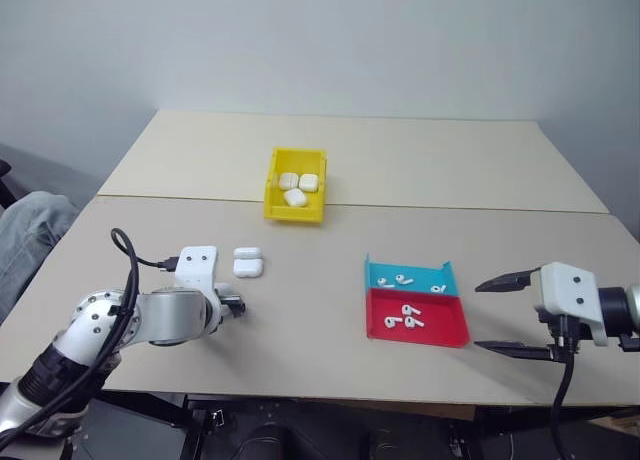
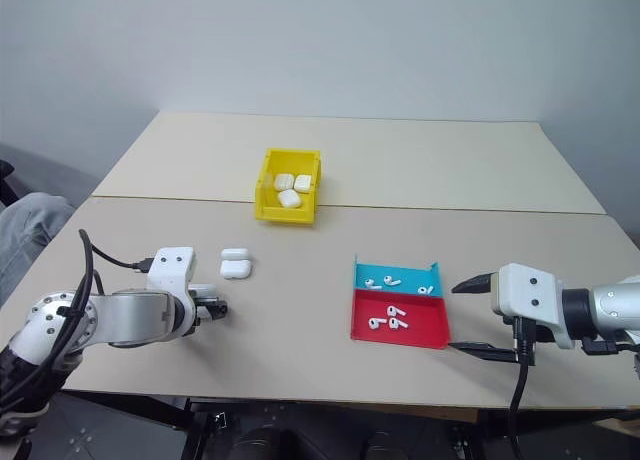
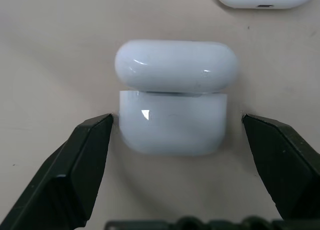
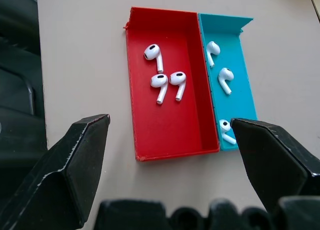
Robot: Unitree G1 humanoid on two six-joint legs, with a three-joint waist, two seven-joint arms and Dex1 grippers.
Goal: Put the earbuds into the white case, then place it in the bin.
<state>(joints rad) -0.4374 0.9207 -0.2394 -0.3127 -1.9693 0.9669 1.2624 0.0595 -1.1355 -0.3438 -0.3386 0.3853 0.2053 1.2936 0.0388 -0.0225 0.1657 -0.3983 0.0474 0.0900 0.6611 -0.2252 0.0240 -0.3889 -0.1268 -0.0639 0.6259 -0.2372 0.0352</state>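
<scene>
My left gripper should close on the nearer white case now. Its fingers are beside the case's lower body (image 3: 172, 124), below its flipped-up lid (image 3: 176, 66), so they would hold the case if they closed now.
Two white cases lie side by side on the table; the nearer white case (image 3: 172, 122) has its lid (image 3: 175, 65) flipped up, and the other case (image 1: 247, 251) lies just beyond it. My left gripper (image 1: 235, 305) is open and low over the table just short of the nearer case, with a fingertip on each side of it in the left wrist view. Several earbuds (image 4: 160, 65) lie in the red tray (image 4: 170, 125) and several more (image 4: 220, 75) in the cyan tray (image 4: 235, 45). My right gripper (image 1: 500, 315) hangs open and empty to the right of the trays. The yellow bin (image 1: 292, 212) stands farther back.
Three closed white cases (image 1: 298, 187) lie inside the yellow bin. The two trays touch along one long side at the right of the table. A person's leg in jeans (image 1: 25, 240) shows past the table's left edge. A seam (image 1: 450, 207) runs across the tabletop under the bin.
</scene>
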